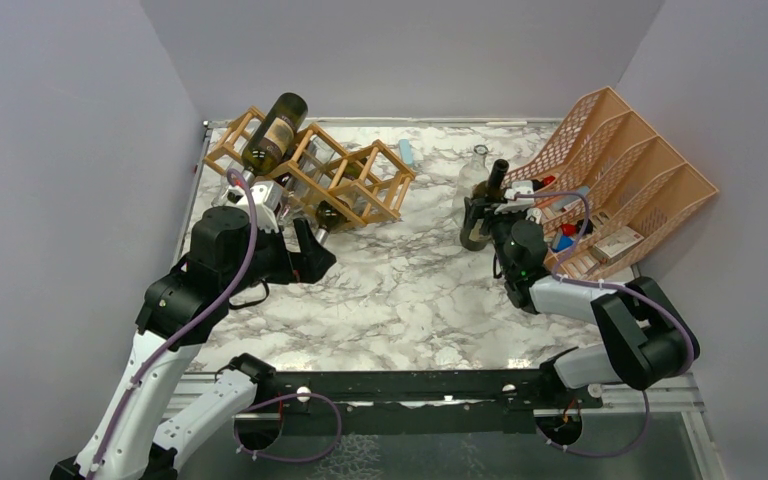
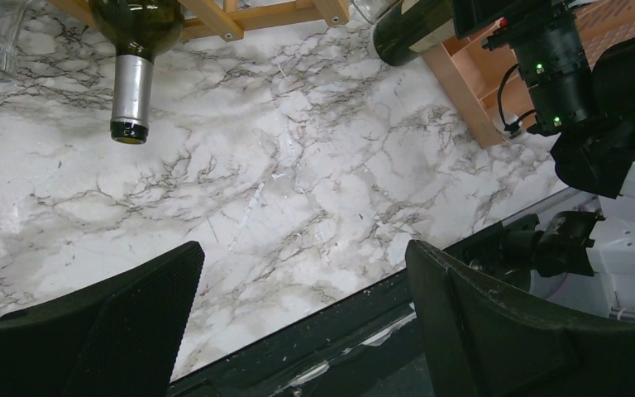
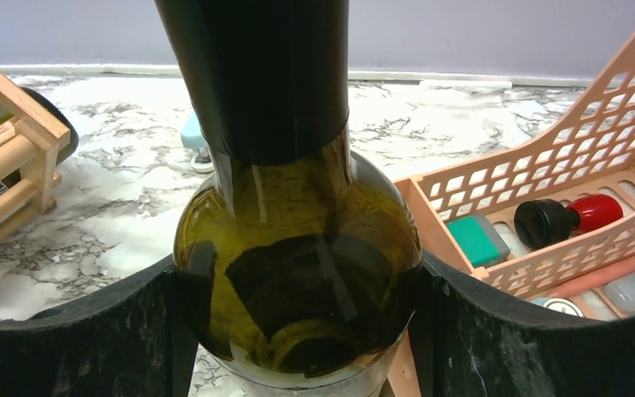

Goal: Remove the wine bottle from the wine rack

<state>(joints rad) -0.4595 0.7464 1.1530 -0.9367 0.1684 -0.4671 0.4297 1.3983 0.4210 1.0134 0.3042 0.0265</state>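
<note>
My right gripper releases the bottle now, since the green wine bottle stands upright on the flat table beside the peach organizer and would remain standing.
The light wooden wine rack (image 1: 345,178) lies at the back left. A dark wine bottle (image 1: 274,134) rests on its top, and another bottle's silver-foiled neck (image 2: 131,91) sticks out of a lower cell. My left gripper (image 1: 312,252) is open and empty, just in front of the rack; in the left wrist view (image 2: 306,306) its fingers stand wide apart over the table. My right gripper (image 1: 484,228) is shut on a green wine bottle (image 3: 298,240), held upright by its shoulder next to the peach organizer; that bottle also shows in the top view (image 1: 484,200).
The peach mesh file organizer (image 1: 640,170) with small items stands at the back right, touching distance from the held bottle. A clear glass bottle (image 1: 477,160) and a small pale blue object (image 1: 406,152) lie behind. Walls close in on the left, back and right.
</note>
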